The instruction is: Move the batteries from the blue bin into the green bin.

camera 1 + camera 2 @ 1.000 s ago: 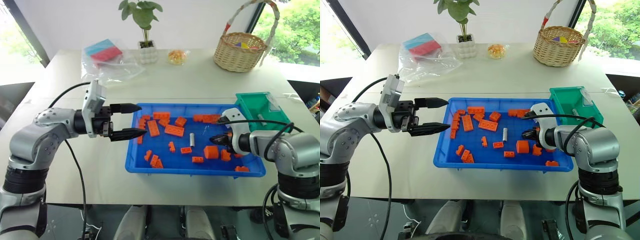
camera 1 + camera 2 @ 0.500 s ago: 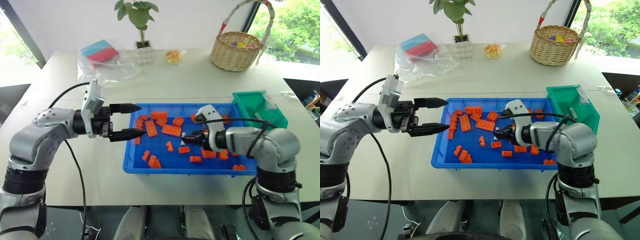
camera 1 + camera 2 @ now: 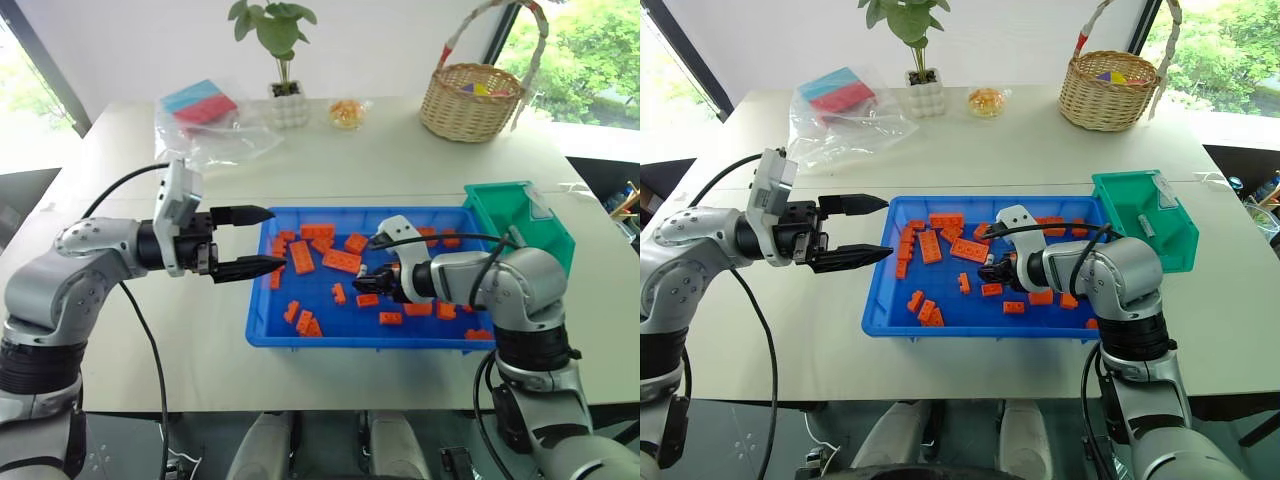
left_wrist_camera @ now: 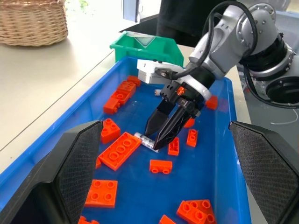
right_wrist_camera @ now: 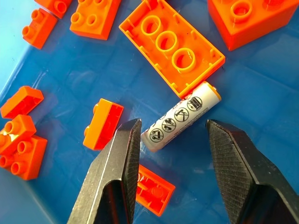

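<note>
I should close my right gripper now, because its fingers reach down on both sides of the battery point(image 5: 181, 116) beside the orange brick and would hold the battery.
A silver-grey battery point(image 5: 180, 122) lies on the floor of the blue bin point(image 3: 300, 340), against a long orange brick point(image 5: 172, 51). My right gripper point(image 5: 173, 123) hangs low over it, open, one finger on each side of the battery and neither touching it. The same gripper point(image 3: 365, 283) is near the bin's middle. The green bin point(image 3: 540, 235) stands at the blue bin's far right corner, and a thin grey cylinder point(image 3: 1147, 224) lies inside it. My left gripper point(image 3: 262, 240) is held level just outside the blue bin's left edge, open and with nothing in it.
Several orange bricks point(image 3: 342, 260) are scattered across the blue bin. At the back of the table are a wicker basket point(image 3: 475, 100), a potted plant point(image 3: 288, 105), a small orange item point(image 3: 347, 113) and a clear plastic bag point(image 3: 205, 115) holding coloured blocks.
My right gripper has moved left across the blue bin from its right side to the battery, and its fingers have spread apart. The left gripper has stayed where it was.
</note>
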Action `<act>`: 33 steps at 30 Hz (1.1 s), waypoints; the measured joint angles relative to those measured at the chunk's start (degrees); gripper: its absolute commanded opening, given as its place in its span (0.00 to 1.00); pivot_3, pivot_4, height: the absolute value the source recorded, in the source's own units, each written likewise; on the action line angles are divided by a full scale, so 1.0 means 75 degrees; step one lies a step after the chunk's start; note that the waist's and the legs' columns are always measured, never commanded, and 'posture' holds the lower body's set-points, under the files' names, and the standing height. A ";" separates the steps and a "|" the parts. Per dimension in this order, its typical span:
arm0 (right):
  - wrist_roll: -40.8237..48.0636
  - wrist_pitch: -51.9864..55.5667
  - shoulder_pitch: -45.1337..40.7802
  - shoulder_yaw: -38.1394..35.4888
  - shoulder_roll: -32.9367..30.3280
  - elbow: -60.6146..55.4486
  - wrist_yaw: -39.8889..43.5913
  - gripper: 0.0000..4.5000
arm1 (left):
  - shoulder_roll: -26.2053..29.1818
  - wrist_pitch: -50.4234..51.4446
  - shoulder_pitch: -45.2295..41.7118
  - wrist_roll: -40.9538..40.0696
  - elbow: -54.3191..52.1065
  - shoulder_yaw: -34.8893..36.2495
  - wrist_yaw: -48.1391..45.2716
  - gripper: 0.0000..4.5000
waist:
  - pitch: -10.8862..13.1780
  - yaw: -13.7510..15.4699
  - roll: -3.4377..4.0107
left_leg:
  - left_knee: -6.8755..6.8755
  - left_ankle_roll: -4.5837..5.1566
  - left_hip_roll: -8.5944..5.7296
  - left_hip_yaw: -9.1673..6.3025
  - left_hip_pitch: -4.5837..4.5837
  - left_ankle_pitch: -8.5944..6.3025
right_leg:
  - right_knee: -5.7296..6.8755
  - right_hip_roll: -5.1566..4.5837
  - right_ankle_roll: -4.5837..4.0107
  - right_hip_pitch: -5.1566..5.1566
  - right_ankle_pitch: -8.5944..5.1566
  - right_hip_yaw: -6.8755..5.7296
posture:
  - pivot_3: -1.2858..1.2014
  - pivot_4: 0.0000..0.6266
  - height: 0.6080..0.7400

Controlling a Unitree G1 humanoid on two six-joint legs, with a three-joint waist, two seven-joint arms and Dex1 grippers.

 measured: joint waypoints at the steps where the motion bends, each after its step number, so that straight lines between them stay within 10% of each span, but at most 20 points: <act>1: -0.0025 -0.0022 -0.0034 0.0035 0.0015 0.0034 -0.0001 0.50 | -0.0001 0.0006 0.0000 -0.0005 0.0000 0.0000 0.0029 1.00 | 0.0000 -0.0011 0.0000 | 0.0000 0.0000 0.0000 0.0000 0.0001 0.0000 | 0.0000 0.0000 0.0000 0.0000 0.0000 0.0000 | 0.52 0.24 0.71; 5: -0.0140 -0.0152 -0.0113 0.0141 0.0048 0.0160 -0.0001 0.50 | -0.0003 0.0009 -0.0002 -0.0044 0.0000 0.0000 0.0086 1.00 | 0.0000 -0.0014 0.0000 | -0.0001 0.0000 0.0001 0.0000 0.0002 0.0000 | 0.0001 0.0001 0.0000 0.0000 0.0000 0.0000 | 0.52 0.24 0.71; 11: -0.0380 -0.0512 -0.0163 0.0382 -0.0085 0.0360 0.0033 0.01 | -0.0042 0.0007 -0.0046 -0.0052 0.0003 0.0000 0.0151 1.00 | 0.0000 -0.0007 -0.0001 | -0.0001 0.0000 0.0000 0.0000 0.0003 0.0000 | 0.0001 0.0001 0.0000 0.0002 0.0000 0.0000 | 0.52 0.24 0.71; 22: -0.0287 -0.0512 -0.0032 0.0447 -0.0901 -0.0035 0.0442 0.01 | -0.0149 0.0006 -0.0189 -0.0053 0.0025 -0.0005 0.0212 1.00 | 0.0000 0.0020 -0.0001 | 0.0001 0.0000 -0.0004 0.0000 0.0001 0.0000 | -0.0002 -0.0003 0.0001 0.0005 0.0000 0.0000 | 0.52 0.24 0.71; 33: -0.0335 -0.0858 -0.0471 -0.2570 -0.3761 0.0510 0.1091 0.01 | -0.0233 -0.0058 -0.0362 0.0064 0.0315 -0.0168 -0.0013 1.00 | 0.0005 0.0045 -0.0006 | -0.0005 0.0004 -0.0001 0.0005 -0.0005 -0.0003 | -0.0016 -0.0006 0.0003 0.0007 -0.0002 -0.0009 | 0.52 0.24 0.71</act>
